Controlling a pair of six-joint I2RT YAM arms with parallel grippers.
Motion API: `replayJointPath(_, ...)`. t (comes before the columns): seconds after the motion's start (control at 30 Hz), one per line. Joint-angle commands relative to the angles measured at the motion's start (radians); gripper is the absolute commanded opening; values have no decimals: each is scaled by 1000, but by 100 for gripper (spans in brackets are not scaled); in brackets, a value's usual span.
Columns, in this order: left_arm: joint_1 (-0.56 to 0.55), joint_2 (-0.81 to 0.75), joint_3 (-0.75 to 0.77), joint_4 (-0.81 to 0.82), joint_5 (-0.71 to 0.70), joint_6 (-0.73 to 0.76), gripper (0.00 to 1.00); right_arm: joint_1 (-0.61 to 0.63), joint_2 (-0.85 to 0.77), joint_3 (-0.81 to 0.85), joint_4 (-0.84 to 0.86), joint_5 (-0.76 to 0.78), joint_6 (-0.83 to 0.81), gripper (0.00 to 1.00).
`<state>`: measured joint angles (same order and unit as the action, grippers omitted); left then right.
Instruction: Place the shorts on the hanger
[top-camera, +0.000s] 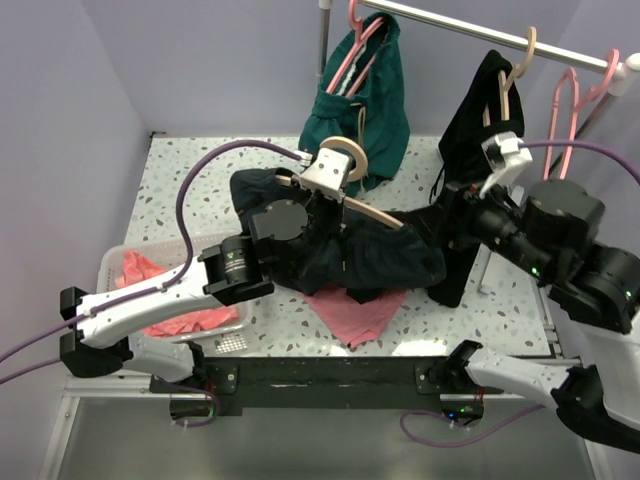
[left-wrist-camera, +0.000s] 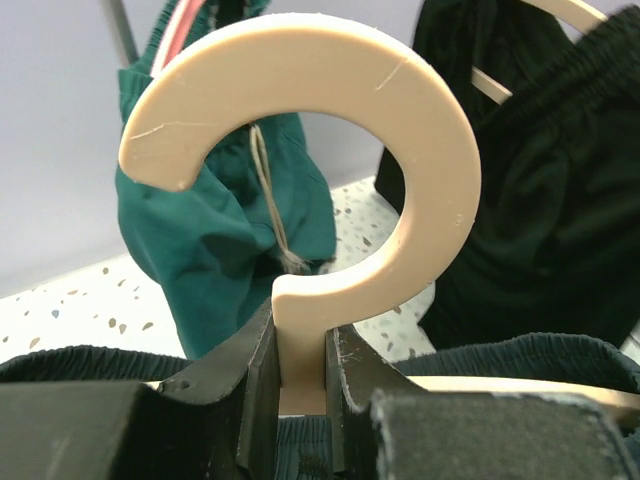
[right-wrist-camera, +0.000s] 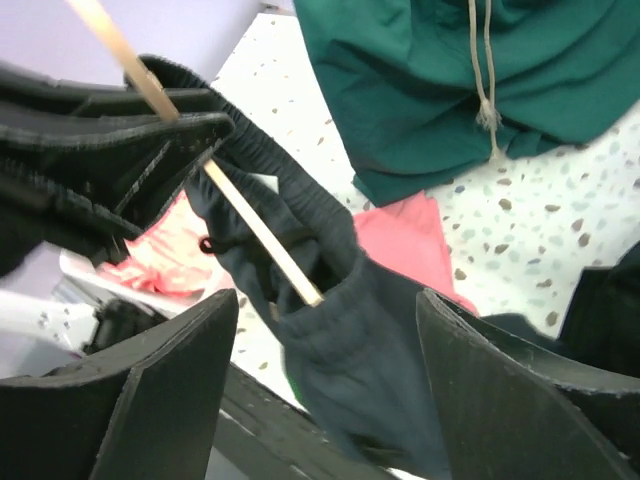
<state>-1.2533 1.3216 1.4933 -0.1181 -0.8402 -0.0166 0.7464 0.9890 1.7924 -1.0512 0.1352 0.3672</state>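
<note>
The hook needs to stay free for hanging, so my right gripper should next pinch the gathered waistband (left-wrist-camera: 520, 355) over the end of the hanger's arm.
My left gripper (top-camera: 335, 172) (left-wrist-camera: 300, 350) is shut on the neck of the beige hanger (top-camera: 350, 158) (left-wrist-camera: 430, 170), just below its hook, and holds it above the table. The dark navy shorts (top-camera: 385, 255) (right-wrist-camera: 370, 350) hang from the hanger. One hanger arm (right-wrist-camera: 260, 235) ends inside the gathered waistband (left-wrist-camera: 520, 355). My right gripper (top-camera: 452, 218) (right-wrist-camera: 328, 300) is open just to the right of the shorts. Its two fingers stand wide apart on either side of the hanging fabric, and none of it is pinched.
A rail (top-camera: 480, 28) at the back carries a teal garment (top-camera: 365, 100) on a pink hanger, a black garment (top-camera: 480, 120) and a bare pink hanger (top-camera: 572, 110). A pink cloth (top-camera: 360, 312) lies under the shorts. A white basket (top-camera: 228, 338) sits at the left.
</note>
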Motion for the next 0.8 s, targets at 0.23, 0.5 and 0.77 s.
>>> replayJointPath(0.23, -6, -148, -8, -167, 208, -86, 0, 2, -78, -145, -39, -332, -275, 78)
replayJointPath(0.5, -6, -148, -18, -178, 187, -82, 0, 2, -38, -177, -52, -405, -318, 80)
replayJointPath(0.77, -6, -144, -36, -149, 162, -75, 0, 2, -26, -185, -56, -524, -340, 80)
